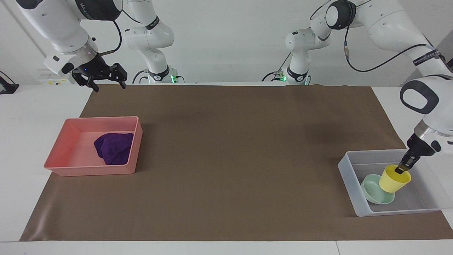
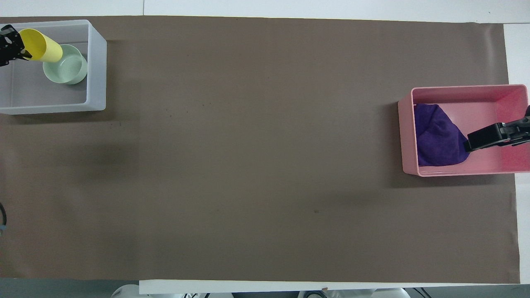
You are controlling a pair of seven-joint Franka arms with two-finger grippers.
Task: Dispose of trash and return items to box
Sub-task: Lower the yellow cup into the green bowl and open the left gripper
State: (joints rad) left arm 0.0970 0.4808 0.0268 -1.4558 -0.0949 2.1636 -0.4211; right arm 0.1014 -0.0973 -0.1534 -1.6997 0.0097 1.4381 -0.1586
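The yellow cup has its tilted base (image 2: 56, 53) across the bowl's rim, so my left gripper needs to keep holding the cup and move it about 6 cm down and about 3 cm across, into the mint-green bowl (image 2: 66, 67), before letting go.
My left gripper (image 1: 402, 169) is shut on the rim of the yellow cup (image 1: 394, 180) and holds it tilted, over the translucent box (image 1: 348, 176). The cup's base is at the mint-green bowl (image 1: 373, 194), which sits in the box; I cannot tell whether they touch. In the overhead view the left gripper (image 2: 10, 43), cup (image 2: 40, 45), bowl (image 2: 66, 67) and box (image 2: 97, 66) show at the left arm's end. The purple rag (image 1: 114, 148) lies in the pink tray (image 1: 70, 166). My right gripper (image 1: 100, 79) is open and empty, raised.
Brown paper (image 1: 226, 159) covers the table between the two trays. In the overhead view the right gripper (image 2: 495, 136) hangs over the pink tray (image 2: 463, 94) beside the rag (image 2: 437, 134). White table margins lie outside the paper.
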